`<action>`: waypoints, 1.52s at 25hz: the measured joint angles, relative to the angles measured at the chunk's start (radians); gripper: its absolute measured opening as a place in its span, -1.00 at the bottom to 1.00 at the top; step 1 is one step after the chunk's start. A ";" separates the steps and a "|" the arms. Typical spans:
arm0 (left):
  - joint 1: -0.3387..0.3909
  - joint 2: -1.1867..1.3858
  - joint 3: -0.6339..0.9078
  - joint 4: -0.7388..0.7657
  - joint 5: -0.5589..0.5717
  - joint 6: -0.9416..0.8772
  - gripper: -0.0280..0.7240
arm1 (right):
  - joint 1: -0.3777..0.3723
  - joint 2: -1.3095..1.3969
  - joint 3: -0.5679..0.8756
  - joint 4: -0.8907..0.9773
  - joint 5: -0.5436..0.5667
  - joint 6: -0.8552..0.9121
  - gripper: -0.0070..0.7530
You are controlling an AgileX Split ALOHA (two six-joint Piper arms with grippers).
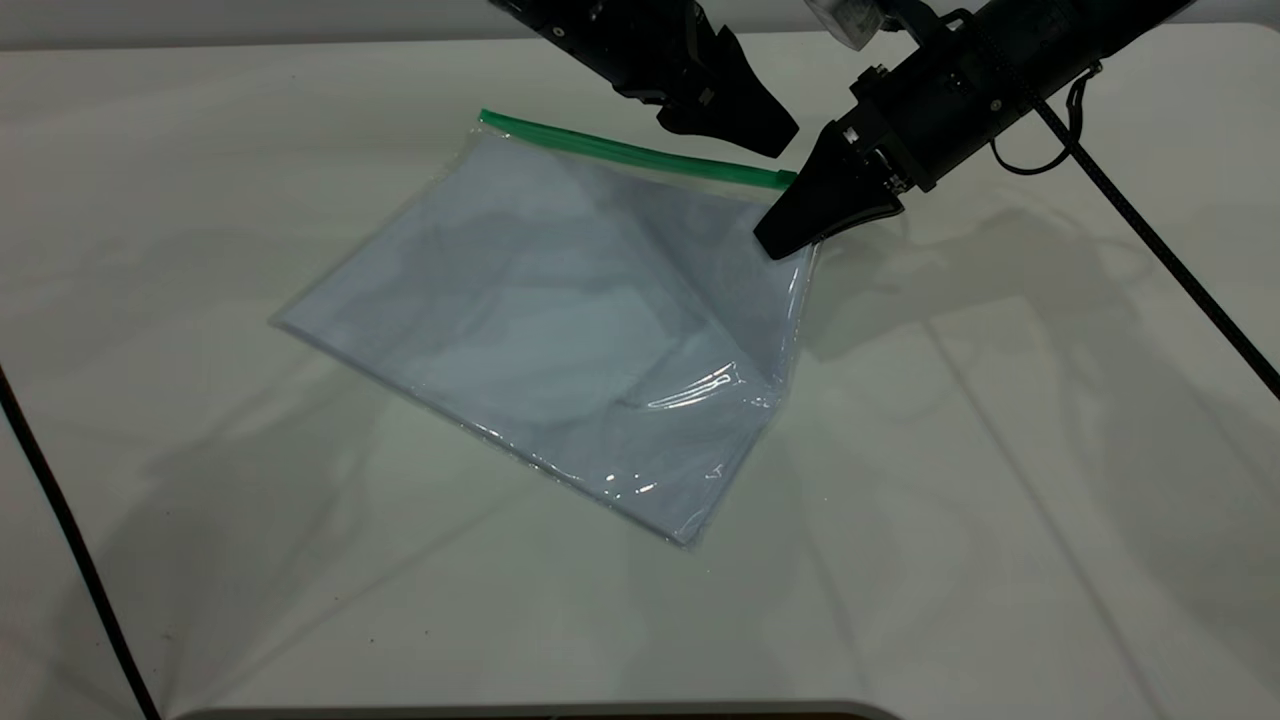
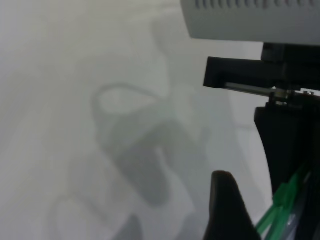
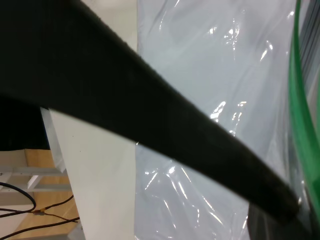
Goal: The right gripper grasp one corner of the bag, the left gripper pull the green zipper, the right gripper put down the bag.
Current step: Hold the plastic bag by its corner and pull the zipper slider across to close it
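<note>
Next, my left gripper grabs the zipper by its slider (image 1: 786, 179) to pull the green zipper along the bag (image 1: 564, 300).
The bag (image 1: 540, 330), clear with white sheets inside, lies slanted on the white table (image 1: 1000, 450). Its green strip (image 1: 620, 150) runs along the far edge. My right gripper (image 1: 780, 238), the one with the whitish cylinder, is shut on the corner of the bag (image 1: 790, 182) where the green strip ends, and holds that corner raised. The right wrist view shows one of its fingers (image 3: 150, 100) across the plastic (image 3: 200, 65), with the green strip (image 3: 302, 110) beside it. My left gripper (image 1: 775, 135) hovers just above that end of the strip, fingers apart. The strip (image 2: 280, 205) lies just below its fingers (image 2: 225, 205), not yet between them.
A black cable (image 1: 1160, 250) runs across the table's right side from the right arm. Another black cable (image 1: 70, 540) crosses the near left corner. The table's front edge (image 1: 540, 708) is close below the bag.
</note>
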 joint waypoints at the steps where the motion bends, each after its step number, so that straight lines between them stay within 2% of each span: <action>1: 0.000 0.002 0.000 -0.001 0.008 -0.002 0.41 | 0.000 0.000 0.000 0.000 0.000 -0.003 -0.89; 9: -0.005 0.027 0.000 -0.017 0.023 -0.011 0.37 | 0.000 0.000 0.000 0.000 0.000 -0.007 -0.89; 19: -0.005 0.029 -0.005 -0.027 0.023 -0.011 0.06 | 0.000 0.000 -0.001 0.000 -0.001 -0.007 -0.89; 32: -0.021 0.045 -0.008 -0.031 -0.011 -0.014 0.01 | 0.000 0.000 -0.001 0.001 -0.001 -0.009 -0.89; 34: -0.022 0.045 -0.008 -0.031 -0.010 -0.014 -0.06 | 0.000 0.000 -0.001 0.000 -0.003 -0.009 -0.89; 38: -0.023 0.045 -0.008 -0.031 -0.010 -0.012 -0.34 | 0.000 0.000 -0.001 0.001 -0.002 -0.009 -0.89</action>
